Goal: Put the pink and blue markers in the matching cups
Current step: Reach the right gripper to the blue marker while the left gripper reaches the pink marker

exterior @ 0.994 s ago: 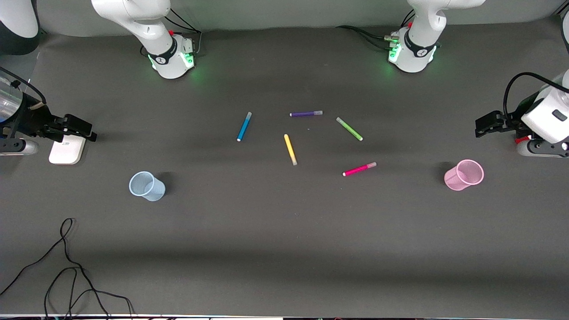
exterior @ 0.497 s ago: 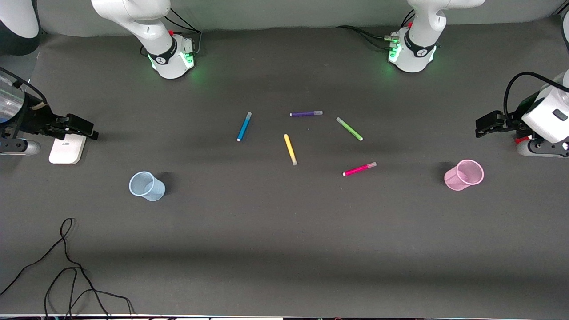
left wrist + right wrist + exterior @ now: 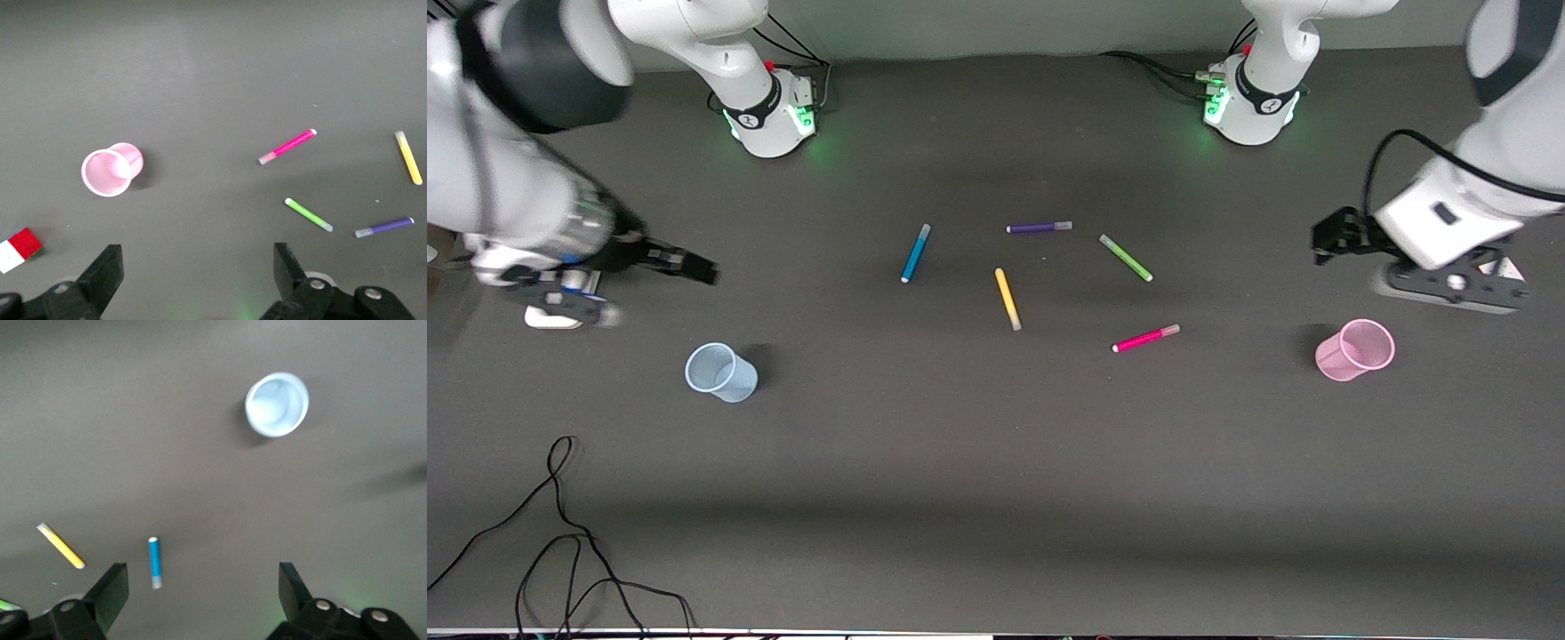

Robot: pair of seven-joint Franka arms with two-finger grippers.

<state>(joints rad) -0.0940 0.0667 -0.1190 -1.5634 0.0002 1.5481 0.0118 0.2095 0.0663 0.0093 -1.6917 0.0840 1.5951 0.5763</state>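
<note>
My right gripper next needs to grab the blue marker by its clear end with the cap (image 3: 925, 229), so that it can put the marker in the pale blue cup (image 3: 720, 372).
The blue marker (image 3: 915, 253) (image 3: 155, 561) and the pink marker (image 3: 1145, 338) (image 3: 287, 146) lie flat near the table's middle. A pale blue cup (image 3: 720, 372) (image 3: 277, 404) stands toward the right arm's end of the table. At the left arm's end stands a pink cup (image 3: 1354, 349) (image 3: 111, 172). My right gripper (image 3: 689, 265) (image 3: 203, 577) hangs open and empty over the mat between the blue cup and the blue marker. Open and empty too, my left gripper (image 3: 1329, 238) (image 3: 198, 260) is over the mat close to the pink cup.
Purple (image 3: 1039, 228), green (image 3: 1126, 258) and yellow (image 3: 1008, 299) markers lie among the two task markers. A white box (image 3: 551, 316) sits under the right arm. Black cables (image 3: 560, 533) trail near the front camera's edge. A red-and-white block (image 3: 19, 248) lies near the pink cup.
Both arms have swung in from the table's ends toward the middle. Both grippers stay open. Markers and cups have not moved.
</note>
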